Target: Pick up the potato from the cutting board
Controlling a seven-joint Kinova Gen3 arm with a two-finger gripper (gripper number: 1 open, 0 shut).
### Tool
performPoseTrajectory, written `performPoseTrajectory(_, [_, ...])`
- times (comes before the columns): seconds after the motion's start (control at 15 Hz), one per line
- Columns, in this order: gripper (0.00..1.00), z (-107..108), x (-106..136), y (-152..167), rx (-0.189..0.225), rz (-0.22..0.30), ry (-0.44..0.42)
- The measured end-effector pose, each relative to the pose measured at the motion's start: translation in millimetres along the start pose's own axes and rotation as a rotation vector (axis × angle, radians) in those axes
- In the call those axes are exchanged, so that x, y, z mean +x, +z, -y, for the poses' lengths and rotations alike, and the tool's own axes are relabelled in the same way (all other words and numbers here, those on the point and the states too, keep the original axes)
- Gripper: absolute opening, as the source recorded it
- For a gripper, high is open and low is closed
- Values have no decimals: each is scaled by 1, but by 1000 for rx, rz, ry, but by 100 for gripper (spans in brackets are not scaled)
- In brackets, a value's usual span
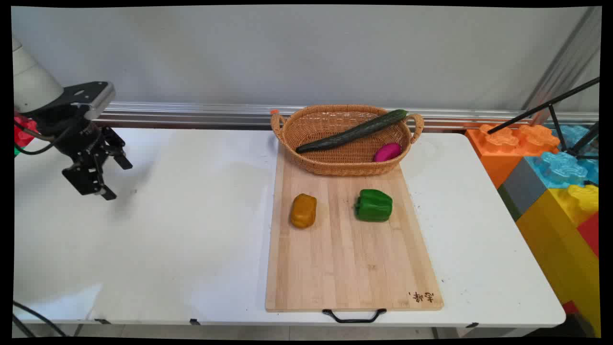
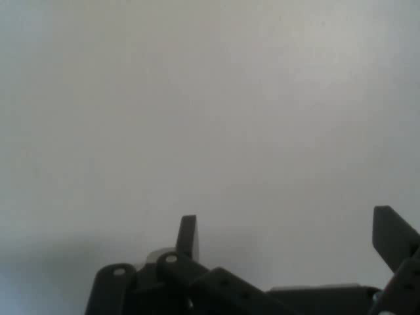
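My gripper takes hold of the yellow-orange pepper [image 1: 303,210] by its plump sides next, to add it to the vegetables in the wicker basket [image 1: 335,163].
My black gripper [image 1: 117,179] hangs open over the bare left part of the white table [image 1: 182,230], holding nothing. In the hand view its two fingers stand wide apart around the gripper midpoint [image 2: 289,236], with only plain white table surface beyond them. Far to its right lies a wooden cutting board [image 1: 352,258]. On the board rest a yellow-orange pepper [image 1: 303,210] and a green bell pepper [image 1: 374,205]. At the board's far end stands a wicker basket [image 1: 335,163] that holds a long cucumber [image 1: 352,131] and a magenta eggplant-like vegetable [image 1: 387,152].
Large coloured toy blocks [image 1: 550,172] stand off the table's right end, with a black tripod [image 1: 570,120] over them. A metal rail [image 1: 191,114] runs along the wall behind the table. The board's black handle [image 1: 354,315] overhangs the near edge.
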Motion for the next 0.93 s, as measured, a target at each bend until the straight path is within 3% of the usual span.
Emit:
performPoseTrajectory(0.2, [100,-8,24,4,-7,-44,-15])
performPoseTrajectory(0.4, [100,-13,66,4,6,-89,-33])
performPoseTrajectory(0.93, [100,-31,168,4,23,-123,-102])
